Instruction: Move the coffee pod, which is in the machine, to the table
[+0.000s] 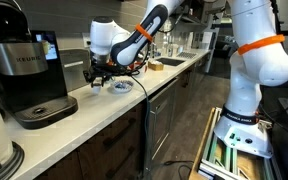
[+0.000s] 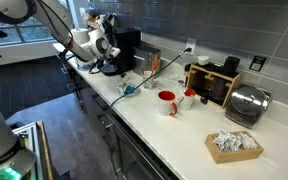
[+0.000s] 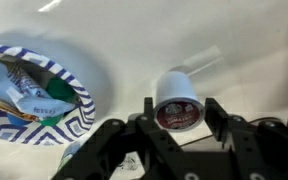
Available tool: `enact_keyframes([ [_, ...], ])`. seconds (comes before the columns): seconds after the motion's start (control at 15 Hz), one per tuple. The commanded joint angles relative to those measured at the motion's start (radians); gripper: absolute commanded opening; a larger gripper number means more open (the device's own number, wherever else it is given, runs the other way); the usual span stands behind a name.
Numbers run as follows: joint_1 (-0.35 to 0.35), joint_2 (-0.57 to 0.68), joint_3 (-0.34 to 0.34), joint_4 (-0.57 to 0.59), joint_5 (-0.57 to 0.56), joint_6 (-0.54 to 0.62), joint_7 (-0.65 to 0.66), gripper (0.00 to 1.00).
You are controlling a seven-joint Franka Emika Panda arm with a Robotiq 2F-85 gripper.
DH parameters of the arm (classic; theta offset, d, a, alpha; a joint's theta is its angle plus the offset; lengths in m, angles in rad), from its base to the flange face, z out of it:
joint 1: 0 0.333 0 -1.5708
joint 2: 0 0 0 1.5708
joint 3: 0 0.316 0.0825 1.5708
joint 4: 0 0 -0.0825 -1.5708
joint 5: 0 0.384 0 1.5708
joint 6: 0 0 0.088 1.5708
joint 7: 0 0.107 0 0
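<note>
I should open my gripper now, because the flat pale table is just under the coffee pod (image 3: 176, 88) and the pod would land on the tabletop.
The coffee pod (image 3: 176, 88), white with a dark red foil lid, sits between my gripper's (image 3: 181, 104) two black fingers, lid toward the wrist camera. Both fingers touch its sides, and the pale table (image 3: 254, 50) lies just under it. In both exterior views the gripper (image 1: 99, 75) (image 2: 106, 62) hangs low over the cream countertop (image 1: 104, 108), to one side of the black machine (image 1: 29, 75) (image 2: 124, 45). The pod is small but can be made out in the first exterior view, white below the gripper.
A blue-and-white patterned bowl (image 3: 34, 100) (image 1: 121, 87) with packets stands close beside the gripper. Farther along the counter are a red mug (image 2: 167, 101), a wooden pod rack (image 2: 216, 85), a jar with a silver lid (image 2: 246, 103) and a wooden tray of small white packets.
</note>
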State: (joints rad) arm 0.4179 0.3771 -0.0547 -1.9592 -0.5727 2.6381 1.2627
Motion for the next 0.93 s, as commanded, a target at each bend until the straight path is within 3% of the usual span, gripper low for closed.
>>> enact_keyframes([
  [0.0, 0.013, 0.019, -0.004, 0.025, -0.027, -0.033, 0.030, 0.29],
  [0.47, 0.016, 0.035, -0.005, 0.037, -0.023, -0.047, 0.029, 0.29],
  [0.53, 0.017, 0.037, -0.005, 0.038, -0.020, -0.049, 0.030, 0.79],
  [0.6, 0.016, 0.036, -0.004, 0.039, -0.017, -0.052, 0.027, 0.79],
  [0.8, -0.004, 0.010, 0.029, 0.038, 0.055, -0.126, -0.016, 1.00],
  [0.87, -0.009, -0.004, 0.036, 0.036, 0.070, -0.148, -0.019, 1.00],
])
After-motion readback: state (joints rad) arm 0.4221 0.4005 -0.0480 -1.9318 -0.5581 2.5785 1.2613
